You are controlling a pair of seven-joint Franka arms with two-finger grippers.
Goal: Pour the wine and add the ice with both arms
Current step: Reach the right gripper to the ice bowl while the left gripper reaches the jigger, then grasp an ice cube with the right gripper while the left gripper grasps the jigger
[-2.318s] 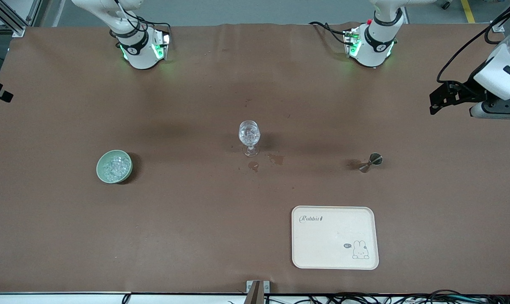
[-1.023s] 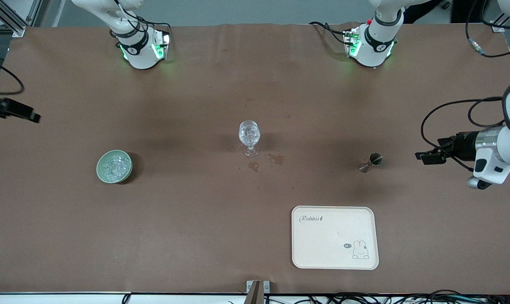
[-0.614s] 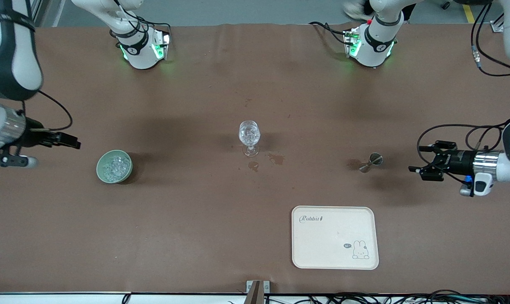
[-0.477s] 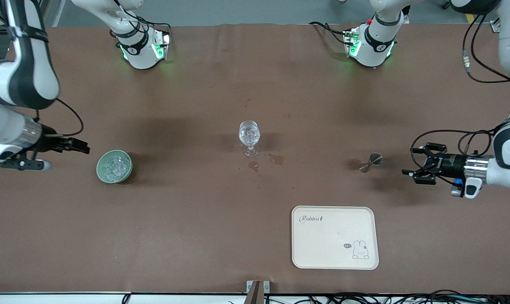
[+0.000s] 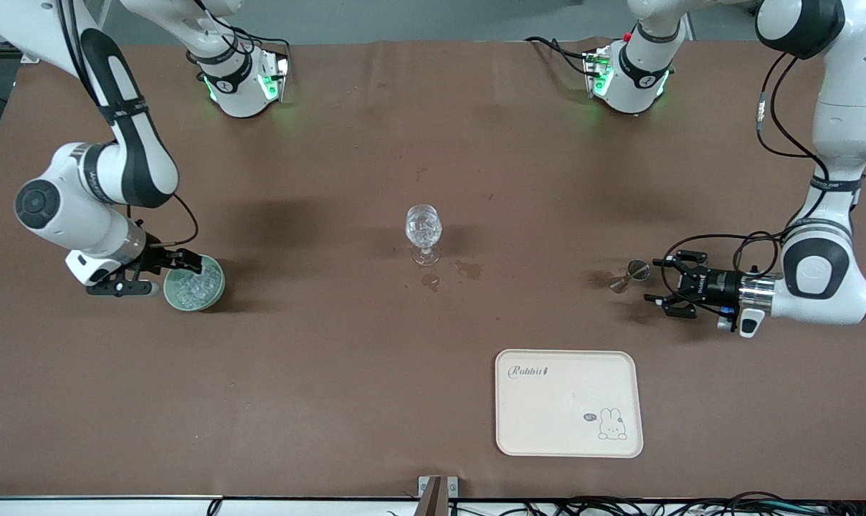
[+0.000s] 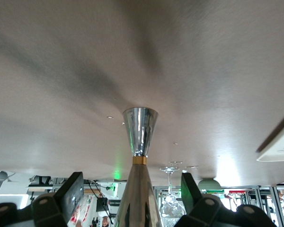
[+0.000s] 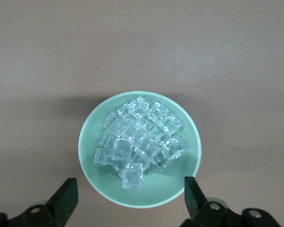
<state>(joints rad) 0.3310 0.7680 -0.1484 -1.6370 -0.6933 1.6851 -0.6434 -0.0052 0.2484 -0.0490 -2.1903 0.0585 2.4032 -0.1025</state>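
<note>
The stemmed glass (image 5: 424,228) needs ice added. An ice cube has flat opposite sides, and my right gripper needs to grab it by them next.
The silver hourglass jigger (image 5: 628,276) stands on the brown table toward the left arm's end; any wine in it is too scant to see. My left gripper (image 5: 654,282) is open and low beside it. In the left wrist view the jigger (image 6: 140,142) stands between and just ahead of the spread fingers (image 6: 71,194). The ice (image 5: 191,284) fills a pale green bowl (image 5: 218,287) toward the right arm's end. My right gripper (image 5: 186,266) hangs open over the bowl's rim. In the right wrist view the ice (image 7: 137,139) lies in the bowl (image 7: 180,189), with my right gripper (image 7: 130,198) open and empty.
A clear stemmed glass (image 5: 423,233) with glassy chunks in it stands mid-table; it also shows in the left wrist view (image 6: 169,198). Wet stains (image 5: 431,281) lie just nearer the camera than the glass. A cream tray (image 5: 569,403) lies near the front edge.
Both arms have swung in from the table's ends. The left gripper has come down beside the jigger and opened. The right gripper has moved over the bowl of ice.
</note>
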